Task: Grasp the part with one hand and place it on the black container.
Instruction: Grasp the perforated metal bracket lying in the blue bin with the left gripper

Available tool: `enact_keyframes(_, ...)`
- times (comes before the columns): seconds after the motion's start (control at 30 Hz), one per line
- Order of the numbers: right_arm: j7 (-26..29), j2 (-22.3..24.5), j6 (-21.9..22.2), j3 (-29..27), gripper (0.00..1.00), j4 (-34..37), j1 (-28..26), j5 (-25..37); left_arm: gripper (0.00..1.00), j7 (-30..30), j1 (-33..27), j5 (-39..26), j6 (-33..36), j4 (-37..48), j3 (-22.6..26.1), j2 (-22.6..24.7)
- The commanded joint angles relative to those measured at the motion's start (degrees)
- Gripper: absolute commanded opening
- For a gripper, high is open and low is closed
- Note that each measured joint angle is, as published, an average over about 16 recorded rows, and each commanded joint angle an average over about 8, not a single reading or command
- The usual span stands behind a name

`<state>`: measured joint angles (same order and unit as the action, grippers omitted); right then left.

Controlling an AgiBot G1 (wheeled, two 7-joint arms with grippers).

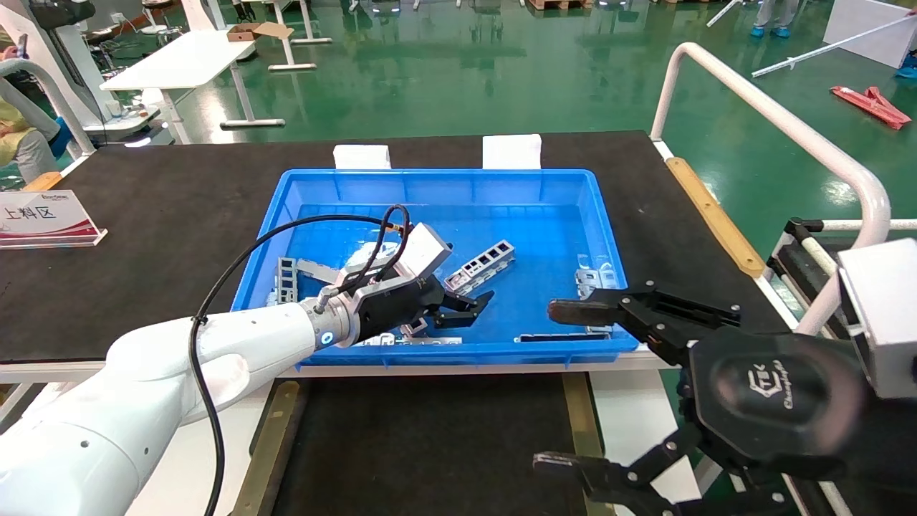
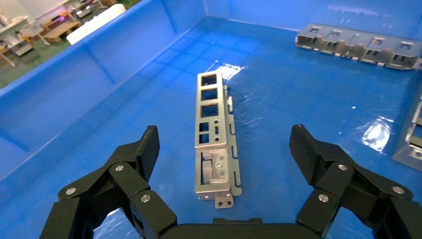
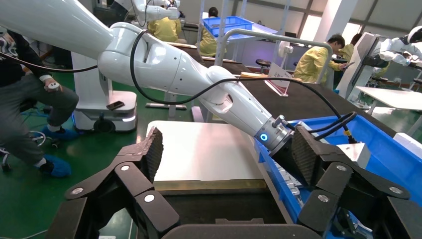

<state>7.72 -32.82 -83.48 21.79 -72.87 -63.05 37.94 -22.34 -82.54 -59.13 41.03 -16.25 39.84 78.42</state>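
The silver channel bar needs to go on the black container [image 1: 430, 444], so my left gripper should next grab the bar by its slotted end section with the small tab [image 1: 461, 279].
The part [image 2: 215, 134], a silver ladder-like channel bar, lies flat on the floor of the blue bin [image 1: 315, 188]; it also shows in the head view [image 1: 481, 266]. My left gripper [image 1: 458, 315] is inside the bin, open and empty. In the left wrist view its fingers [image 2: 144, 149] stand apart on either side of the part's near end, not touching it. The black container [image 1: 430, 444], with brass strips [image 1: 266, 444] along its sides, lies in front of the bin. My right gripper [image 1: 559, 387] hangs open and empty over the container's right side.
Several more metal parts lie in the bin: one at the left [image 1: 286, 283], one at the right [image 1: 598, 276], and a flat strip [image 1: 562, 335] by the front wall. A white rail [image 1: 788, 129] stands at the right. A sign [image 1: 46, 218] stands far left.
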Motion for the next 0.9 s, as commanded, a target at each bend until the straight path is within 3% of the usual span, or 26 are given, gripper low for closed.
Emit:
enact_keyframes(0.03,0.0,0.0,0.0,0.0,0.0,0.0,0.0,0.0,0.0,0.43,0.1,0.77,-0.76,-0.28,1.01,-0.03)
enact_keyframes(0.9,-0.01,0.01,0.01,0.02,0.0,0.0,0.0,-0.01,0.0,0.3,0.84,10.76,-5.21,-0.23,8.93,-0.22)
